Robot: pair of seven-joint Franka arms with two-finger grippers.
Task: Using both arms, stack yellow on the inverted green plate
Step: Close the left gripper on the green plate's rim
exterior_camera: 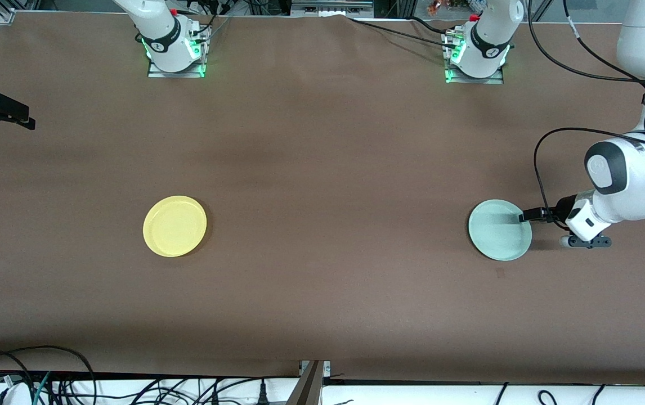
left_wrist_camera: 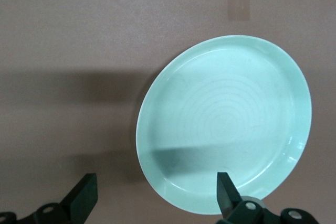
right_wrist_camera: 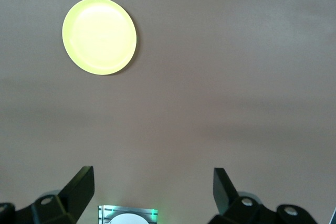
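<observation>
My left gripper's fingers are still above the green plate's rim, with a gap to their shadow, so lowering comes first and it is too early to close on the plate.
The yellow plate (exterior_camera: 175, 226) (right_wrist_camera: 100, 36) lies hollow side up on the brown table, toward the right arm's end. The pale green plate (exterior_camera: 500, 229) (left_wrist_camera: 226, 124) lies hollow side up toward the left arm's end. My left gripper (exterior_camera: 528, 216) (left_wrist_camera: 155, 198) is open and low at the green plate's rim. One of its fingers (left_wrist_camera: 227, 192) is over the rim and the other sits off the plate; nothing is gripped. My right gripper (exterior_camera: 18, 115) (right_wrist_camera: 152, 190) waits open and empty, high over the table's edge at the right arm's end, well away from the yellow plate.
The two arm bases (exterior_camera: 175, 53) (exterior_camera: 477, 56) stand along the table's back edge. Cables (exterior_camera: 46, 382) hang below the edge nearest the front camera. A small dark patch (exterior_camera: 500, 273) marks the table next to the green plate.
</observation>
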